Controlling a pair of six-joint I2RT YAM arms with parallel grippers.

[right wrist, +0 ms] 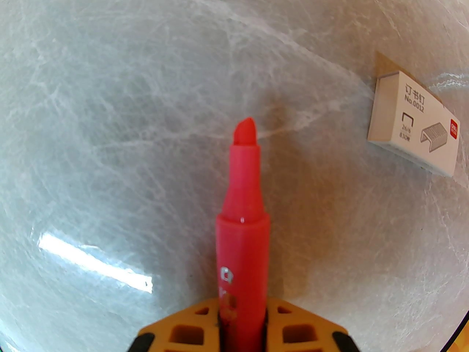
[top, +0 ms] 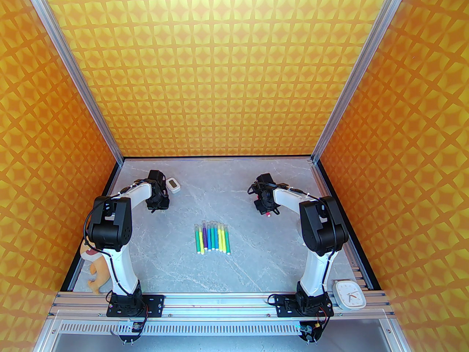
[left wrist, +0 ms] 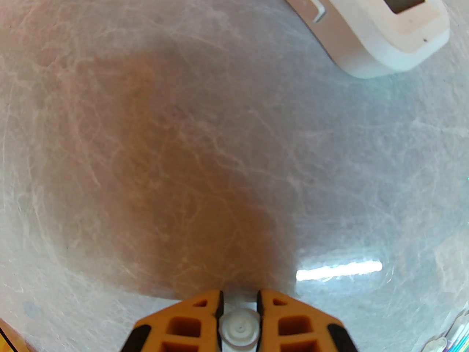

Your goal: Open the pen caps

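Observation:
The pen cap would end on the flat table, away from the white digital device, so it is now time for my left gripper to open.
Several capped pens with green, purple, blue, teal and yellow barrels lie side by side mid-table, their translucent pen caps pointing away from me. My left gripper is shut on a small whitish pen cap, seen end-on between the orange fingers, low over bare table at the far left. My right gripper is shut on a pink-red pen whose felt tip is bare and points away from the gripper, along the table. From above, the right gripper hangs right of the row.
A white digital device lies beside the left gripper, also visible from above. A box of staples lies right of the held pen. A plush toy sits at the near left, a white clock at the near right.

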